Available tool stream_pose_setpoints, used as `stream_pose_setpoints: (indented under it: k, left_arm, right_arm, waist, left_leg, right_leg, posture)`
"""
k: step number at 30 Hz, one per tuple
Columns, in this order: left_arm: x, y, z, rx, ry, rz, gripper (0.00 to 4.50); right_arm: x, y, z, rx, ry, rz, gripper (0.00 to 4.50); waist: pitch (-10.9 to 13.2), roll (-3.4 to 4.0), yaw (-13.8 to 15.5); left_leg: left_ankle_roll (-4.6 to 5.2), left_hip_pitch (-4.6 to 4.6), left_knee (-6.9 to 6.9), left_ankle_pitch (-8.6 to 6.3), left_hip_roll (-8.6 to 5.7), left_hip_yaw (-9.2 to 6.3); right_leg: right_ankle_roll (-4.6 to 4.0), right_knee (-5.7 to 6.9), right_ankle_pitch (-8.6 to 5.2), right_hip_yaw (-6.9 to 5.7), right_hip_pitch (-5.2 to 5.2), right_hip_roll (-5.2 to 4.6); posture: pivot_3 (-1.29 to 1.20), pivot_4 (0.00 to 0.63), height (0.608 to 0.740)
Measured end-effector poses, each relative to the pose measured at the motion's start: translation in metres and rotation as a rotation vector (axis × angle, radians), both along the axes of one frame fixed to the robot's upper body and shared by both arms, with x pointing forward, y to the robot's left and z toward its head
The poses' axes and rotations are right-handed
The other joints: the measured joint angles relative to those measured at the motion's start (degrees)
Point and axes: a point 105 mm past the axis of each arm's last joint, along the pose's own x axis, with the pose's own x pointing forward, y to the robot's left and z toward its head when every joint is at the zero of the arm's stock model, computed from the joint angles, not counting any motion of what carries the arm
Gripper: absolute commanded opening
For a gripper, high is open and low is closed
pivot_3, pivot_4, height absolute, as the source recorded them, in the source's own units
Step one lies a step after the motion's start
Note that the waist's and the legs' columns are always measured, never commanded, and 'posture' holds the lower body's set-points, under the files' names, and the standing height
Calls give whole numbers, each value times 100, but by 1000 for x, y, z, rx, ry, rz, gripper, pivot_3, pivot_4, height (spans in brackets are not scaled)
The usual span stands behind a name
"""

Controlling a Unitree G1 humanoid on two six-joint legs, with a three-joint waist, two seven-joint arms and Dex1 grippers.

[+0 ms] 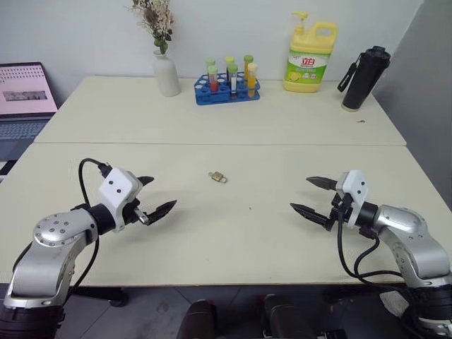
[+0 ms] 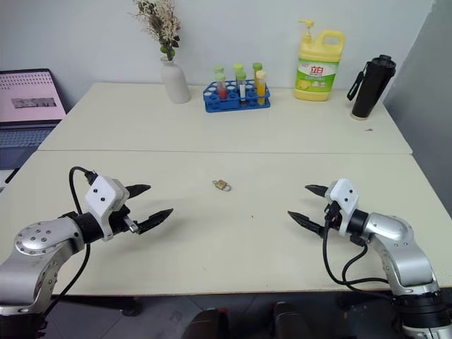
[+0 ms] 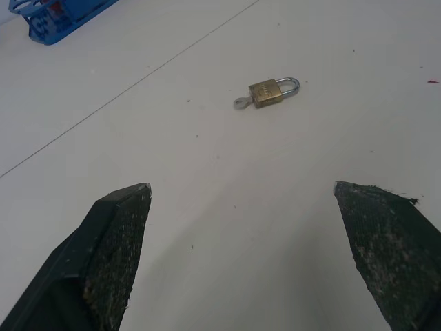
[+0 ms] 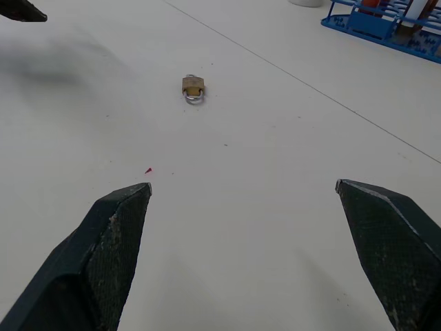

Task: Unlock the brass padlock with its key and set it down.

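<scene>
The sides of its brass body (image 1: 218, 176) are straight and facing, while its thin shackle (image 1: 224, 180) curves round, so I will next grab the padlock by those sides with my right gripper.
The brass padlock (image 1: 218, 176) lies flat on the cream table (image 1: 226, 233), midway between my two arms and a little farther back. Its silvery shackle looks closed, and the small key (image 3: 240, 103) sticks out of the lock's bottom end. My left gripper (image 1: 157, 195) hovers open to the padlock's left, fingers spread wide with nothing between them. On the other side, my right gripper (image 1: 312, 195) is also open and empty. Both wrist views look along their fingers toward the padlock (image 4: 193, 87), which sits well ahead of the fingertips.
At the table's far side stand a white vase (image 1: 167, 73), a blue rack of tubes (image 1: 227, 83), a yellow detergent bottle (image 1: 309, 56) and a black flask (image 1: 364, 78). A laptop (image 1: 25, 99) sits off the far left. A seam crosses the table behind the padlock.
</scene>
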Motion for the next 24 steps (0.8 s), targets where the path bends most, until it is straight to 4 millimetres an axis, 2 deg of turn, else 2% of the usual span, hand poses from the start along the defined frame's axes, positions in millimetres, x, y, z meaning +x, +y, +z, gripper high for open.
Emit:
stream_pose_setpoints:
  k: [13, 19, 24]
  left_arm:
    - [-1, -7, -3, -33, -13, -15, 4434]
    - [-3, -13, 13, -65, -100, -88, 4434]
    - [0, -4, 15, -48, -87, -64, 4434]
  right_arm:
    - [-2, 4, 2, 15, 41, -14, 4500]
    - [-2, 7, 4, 34, 56, -19, 4500]
    - [-2, 10, 9, 43, 48, -10, 4500]
  waist:
    - [0, 0, 2]
    - [0, 0, 2]
    - [0, 0, 1]
  left_leg:
    - [0, 0, 2, 0, 1, -2]
    - [0, 0, 2, 0, 1, -1]
    - [0, 0, 2, 0, 0, -1]
  right_leg:
    - [0, 2, 0, 0, 0, 0]
    - [0, 2, 0, 0, 0, 0]
    - [0, 3, 0, 0, 0, 1]
  posture:
    - [0, 150, 740]
    - [0, 150, 740]
    - [0, 150, 740]
